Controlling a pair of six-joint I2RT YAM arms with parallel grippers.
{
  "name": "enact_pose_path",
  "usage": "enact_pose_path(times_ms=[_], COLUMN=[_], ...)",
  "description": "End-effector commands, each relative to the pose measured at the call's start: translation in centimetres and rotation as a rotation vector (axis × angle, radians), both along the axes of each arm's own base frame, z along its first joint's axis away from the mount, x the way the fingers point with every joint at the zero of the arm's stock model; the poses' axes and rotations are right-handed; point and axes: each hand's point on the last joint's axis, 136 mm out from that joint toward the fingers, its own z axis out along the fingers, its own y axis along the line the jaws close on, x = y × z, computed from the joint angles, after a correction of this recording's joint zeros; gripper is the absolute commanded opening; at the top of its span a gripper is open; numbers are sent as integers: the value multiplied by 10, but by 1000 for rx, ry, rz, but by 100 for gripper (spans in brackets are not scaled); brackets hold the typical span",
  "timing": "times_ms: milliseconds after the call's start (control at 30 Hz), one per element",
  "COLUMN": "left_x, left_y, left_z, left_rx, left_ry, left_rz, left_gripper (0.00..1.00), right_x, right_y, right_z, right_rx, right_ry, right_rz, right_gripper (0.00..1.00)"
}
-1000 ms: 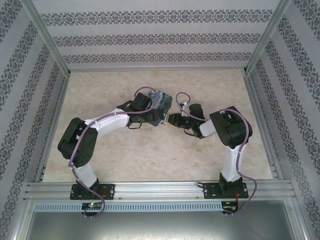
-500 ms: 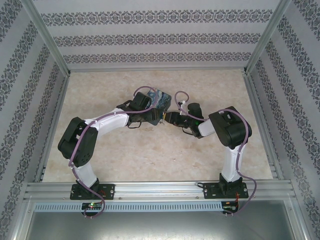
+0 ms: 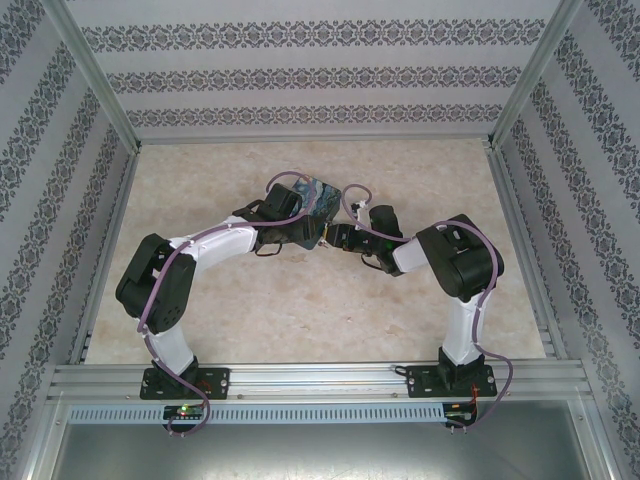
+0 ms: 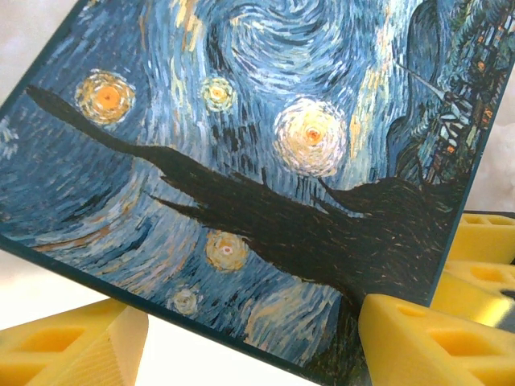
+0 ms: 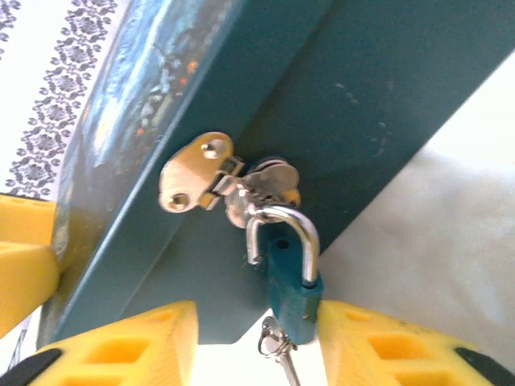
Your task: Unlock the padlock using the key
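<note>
My right gripper grabs the padlock by its teal body point(image 5: 295, 294) next, so the open shackle stays free to slip out of the hasp point(image 5: 197, 181).
The blue night-sky box point(image 3: 320, 204) sits tilted at mid-table, and my left gripper point(image 3: 298, 228) is open over it. Its painted lid point(image 4: 241, 145) lies between my yellow left fingers point(image 4: 434, 338). On the box's teal side point(image 5: 338, 88), a small padlock point(image 5: 291, 281) with a teal body hangs from the silver hasp point(image 5: 197, 181). Its shackle is sprung open, one end out of the body. The key point(image 5: 278, 358) on its ring sticks out of the padlock's underside. My right gripper point(image 5: 257, 314) is open, its fingers either side of padlock and key, and the right finger point(image 5: 386, 346) is close against the body.
Patterned walls point(image 3: 300, 80) and metal frame posts point(image 3: 95, 75) enclose the beige table point(image 3: 300, 320) on three sides. Both arms meet at the box in the middle. Open tabletop lies in front of and behind them.
The right gripper's jaws have gone from nearly shut to open. The right arm has crept left, closer to the box. Left arm and box have stayed put.
</note>
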Motion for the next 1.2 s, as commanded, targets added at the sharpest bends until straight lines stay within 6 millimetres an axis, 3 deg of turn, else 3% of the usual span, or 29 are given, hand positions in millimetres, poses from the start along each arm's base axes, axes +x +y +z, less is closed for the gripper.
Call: enact_pose_path(times_ms=[0, 500, 867, 1167], left_x=[-41, -43, -45, -47], left_y=[19, 19, 21, 21], left_z=[-57, -59, -64, -66], left_rx=[118, 114, 124, 129], left_ry=[205, 212, 229, 237], left_rz=[-31, -30, -31, -35], left_gripper=[70, 69, 69, 69], right_x=[-8, 1, 17, 29], right_y=[-10, -7, -14, -22], right_z=[-43, -33, -4, 5], right_rx=[-110, 5, 134, 172], right_ry=[100, 137, 163, 227], right_rz=[-31, -84, -165, -224], right_gripper=[38, 0, 0, 0])
